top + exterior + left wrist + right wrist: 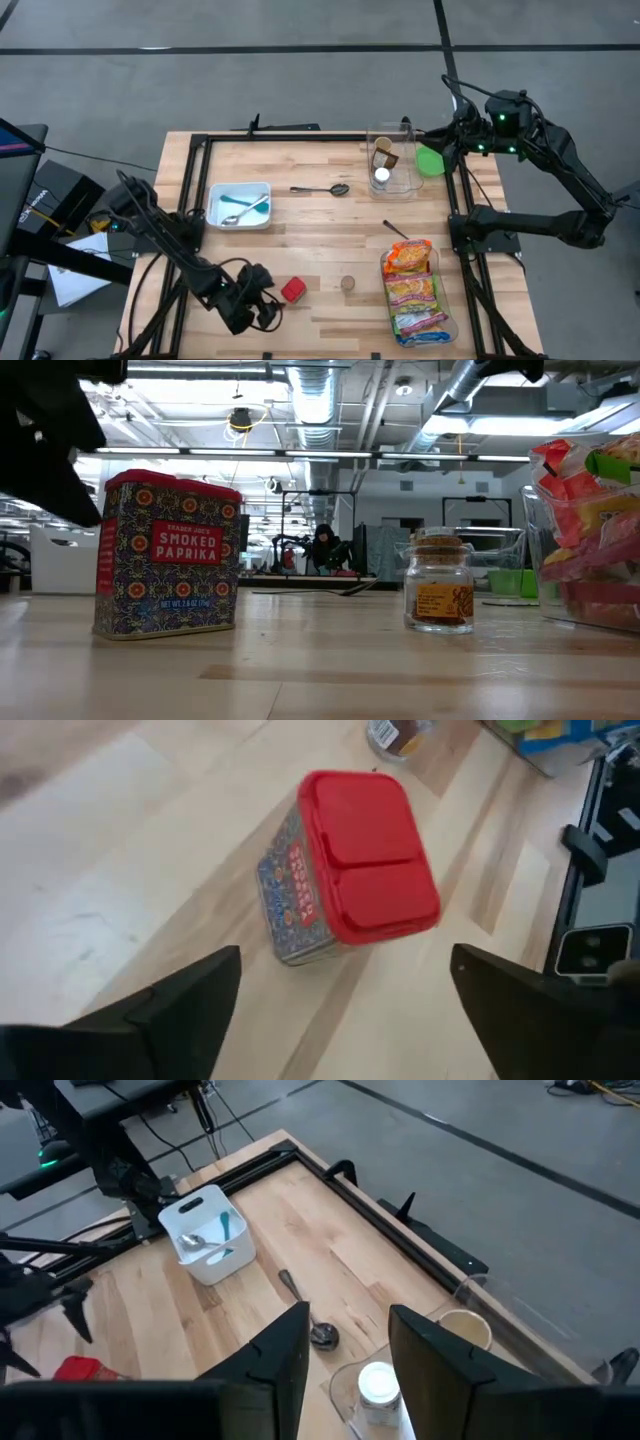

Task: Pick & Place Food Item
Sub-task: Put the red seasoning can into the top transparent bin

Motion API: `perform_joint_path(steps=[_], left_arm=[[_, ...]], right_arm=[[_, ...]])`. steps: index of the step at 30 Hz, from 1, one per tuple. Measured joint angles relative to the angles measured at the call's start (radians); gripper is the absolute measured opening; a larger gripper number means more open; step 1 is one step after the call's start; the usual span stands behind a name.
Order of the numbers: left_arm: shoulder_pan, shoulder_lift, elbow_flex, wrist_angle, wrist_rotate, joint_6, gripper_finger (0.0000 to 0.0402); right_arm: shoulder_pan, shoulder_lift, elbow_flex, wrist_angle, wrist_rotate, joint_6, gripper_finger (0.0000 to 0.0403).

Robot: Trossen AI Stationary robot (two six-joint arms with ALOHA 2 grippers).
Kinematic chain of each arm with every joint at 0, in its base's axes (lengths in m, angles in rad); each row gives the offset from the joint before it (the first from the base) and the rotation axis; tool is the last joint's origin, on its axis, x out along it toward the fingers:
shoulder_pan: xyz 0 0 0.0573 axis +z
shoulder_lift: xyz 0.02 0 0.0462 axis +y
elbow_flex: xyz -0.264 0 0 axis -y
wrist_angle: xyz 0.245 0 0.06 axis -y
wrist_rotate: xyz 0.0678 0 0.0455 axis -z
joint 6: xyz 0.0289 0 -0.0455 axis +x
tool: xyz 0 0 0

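Note:
The paprika tin's red lid [372, 855] will stay free during the pick and place, as my left gripper will reach the tin and grab it by its patterned sides.
A paprika tin [293, 290] with a red lid and patterned sides stands upright on its base on the wooden table near the front edge; it also shows in the low view [165, 555] and the left wrist view [350, 870]. My left gripper [266, 302] is open, just left of the tin and above table height; in its wrist view [345, 1010] the tin lies ahead of the two spread fingers, untouched. My right gripper [442, 148] is open and empty at the far right, above a clear container [390, 165], as its wrist view [350, 1370] shows.
A small glass jar [347, 283] stands right of the tin. A clear bin [452, 325] of snack packets sits at the front right. A white tray [238, 205] with spoons, a loose spoon [322, 189] and a green object [430, 160] lie farther back.

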Motion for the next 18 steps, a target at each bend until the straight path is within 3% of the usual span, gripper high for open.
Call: perform_joint_path(steps=[5,18], left_arm=[[0.0,0.069,-0.017,0.146,0.031,-0.001,0.0367],[0.007,0.198,-0.017,0.225,-0.036,-0.108,0.0341]], right_arm=[[0.0,0.0,0.0,0.0,-0.012,0.011,0.0133],[0.0,0.002,0.0,0.001,-0.011,0.012,0.0133]])
